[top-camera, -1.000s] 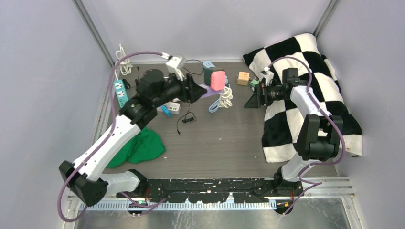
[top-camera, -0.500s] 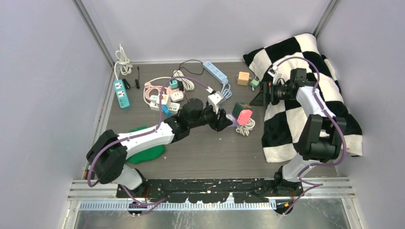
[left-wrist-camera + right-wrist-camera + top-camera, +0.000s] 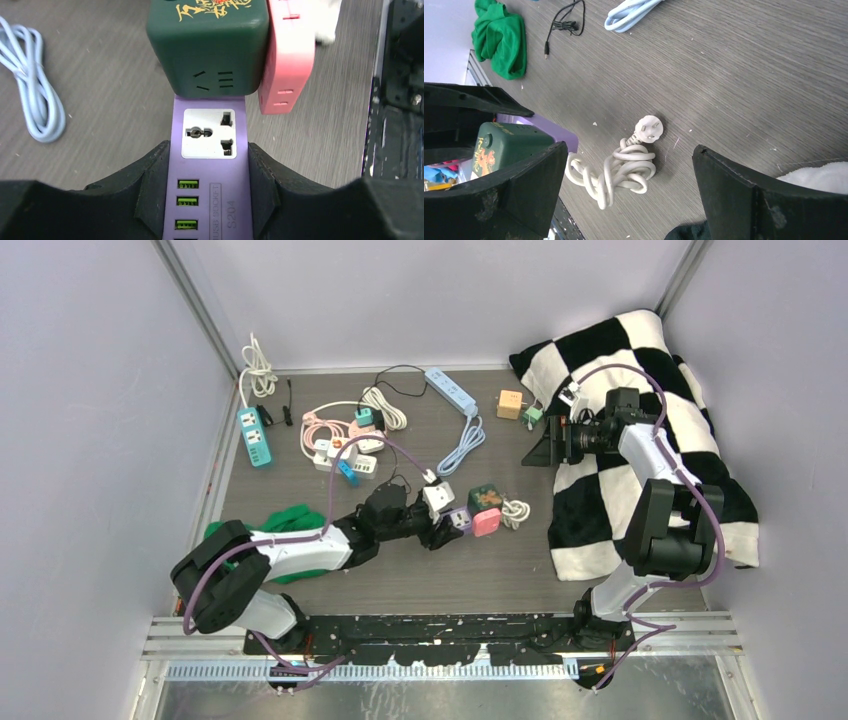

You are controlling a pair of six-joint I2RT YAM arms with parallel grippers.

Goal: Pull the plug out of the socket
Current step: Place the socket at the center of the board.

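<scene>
The purple power strip is raised and tilted above the table in my left gripper, so it's too early to let go. I should lower it about 9 cm and move it about 7 cm to the left first, keeping my gripper closed until the power strip's bottom lies flat.
My left gripper is shut on a purple power strip, its fingers against both long sides. A dark green cube plug and a pink plug sit plugged into the strip's far end; from above they show as green and pink over the table's middle. The strip's white coiled cord lies beside them, its white plug free on the table. My right gripper is open and empty at the blanket's edge, above and apart from the strip.
A checkered blanket covers the right side. A pile of adapters and cords lies at back left, with a teal strip, a blue strip and a wooden cube. A green cloth lies under my left arm.
My left gripper carried the purple strip with its plugs from the back of the table down toward the front middle and still holds it above the table. The right gripper drew back slightly.
</scene>
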